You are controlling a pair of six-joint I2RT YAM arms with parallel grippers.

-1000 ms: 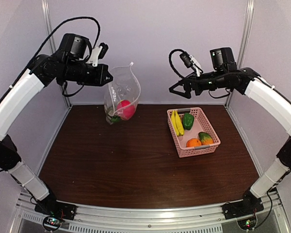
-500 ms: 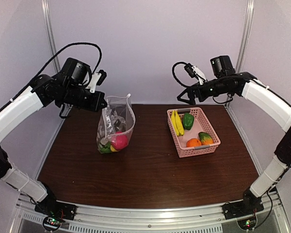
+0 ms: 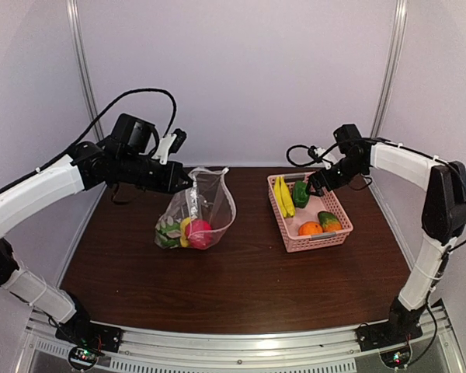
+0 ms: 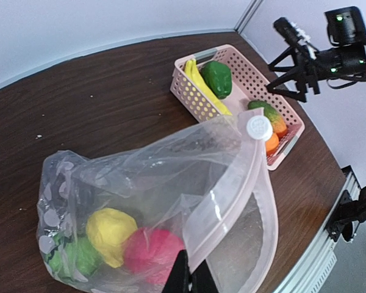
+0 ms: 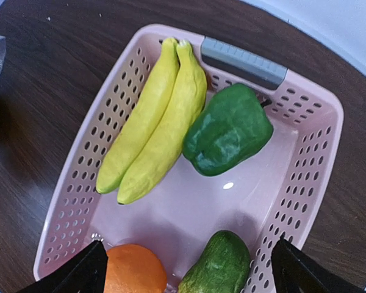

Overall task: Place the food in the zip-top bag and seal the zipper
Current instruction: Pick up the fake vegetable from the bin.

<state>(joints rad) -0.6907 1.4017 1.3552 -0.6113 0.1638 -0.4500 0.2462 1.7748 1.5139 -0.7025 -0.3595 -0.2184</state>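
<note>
My right gripper is to grab the green pepper (image 5: 229, 129) by its sides and leave its stem end free, so the pepper can go through the bag's opening.
The clear zip-top bag (image 3: 210, 203) rests on the table left of centre, its mouth held up and gaping. My left gripper (image 3: 188, 180) is shut on its rim (image 4: 192, 278). The zipper (image 4: 229, 189) curves up to a white slider (image 4: 257, 127). Inside lie a red-pink fruit (image 4: 151, 253), a yellow piece (image 4: 111, 235) and a green piece (image 4: 79, 256). My right gripper (image 3: 314, 184) hangs open just above the pink basket (image 5: 67, 201), with nothing between its fingers (image 5: 192, 274). Under it lie a banana bunch (image 5: 155, 122), green pepper (image 5: 229, 129), orange (image 5: 134, 271) and orange-green piece (image 5: 216, 265).
The pink basket (image 3: 318, 242) stands at the right of the brown table, its grey handle (image 5: 244, 61) towards the back wall. White enclosure walls and metal posts close in the back and sides. The arm bases sit along the near edge.
My left arm has brought the bag down through the air onto the table. My right arm has dropped down over the basket.
</note>
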